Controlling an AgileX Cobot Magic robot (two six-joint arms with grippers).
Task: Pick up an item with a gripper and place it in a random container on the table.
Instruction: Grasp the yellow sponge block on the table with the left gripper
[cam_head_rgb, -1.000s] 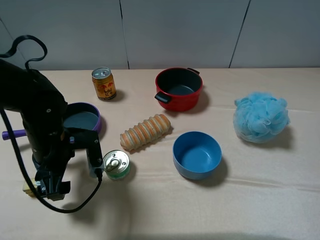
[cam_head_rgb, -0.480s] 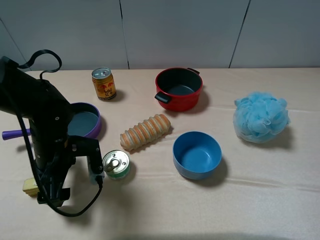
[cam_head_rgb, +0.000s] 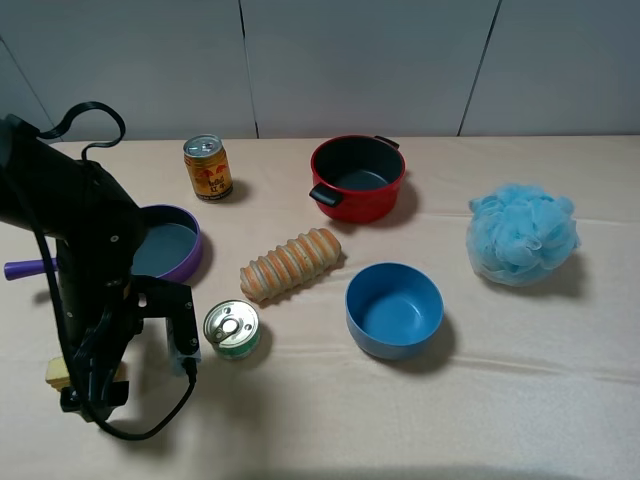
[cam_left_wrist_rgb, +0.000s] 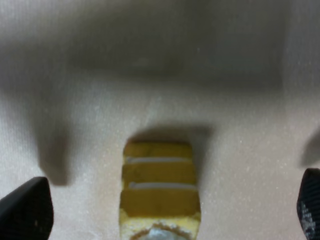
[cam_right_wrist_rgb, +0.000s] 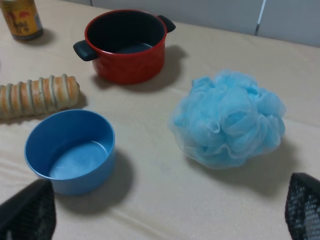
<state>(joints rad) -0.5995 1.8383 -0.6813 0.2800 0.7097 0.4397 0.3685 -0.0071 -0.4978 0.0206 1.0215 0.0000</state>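
My left gripper should grab the yellow cake-slice block next by its striped body (cam_left_wrist_rgb: 160, 185). Then it can put the block in a container.
The yellow cake-slice block (cam_head_rgb: 56, 373) lies on the beige-pink table (cam_head_rgb: 330, 420) at the near left. My left gripper (cam_head_rgb: 85, 388) hangs right over it, open. In the left wrist view the block (cam_left_wrist_rgb: 160, 185) lies between the two dark fingertips (cam_left_wrist_rgb: 27, 210), which stand wide apart and do not touch it. The blue bowl (cam_head_rgb: 394, 309) stands empty at the table's middle and also shows in the right wrist view (cam_right_wrist_rgb: 70, 150). My right gripper (cam_right_wrist_rgb: 165, 207) is open and empty, off to the near right of the bowl; it is out of the exterior view.
A green-labelled tin (cam_head_rgb: 232, 329) stands just right of the left arm. A bread loaf (cam_head_rgb: 290, 263), a purple pan (cam_head_rgb: 165, 243), a drink can (cam_head_rgb: 207, 167), a red pot (cam_head_rgb: 357, 177) and a blue bath sponge (cam_head_rgb: 522, 233) stand farther back.
My left arm has shifted left and lowered, bringing the open gripper over the yellow block. The tin is less covered by the arm. Nothing else has moved.
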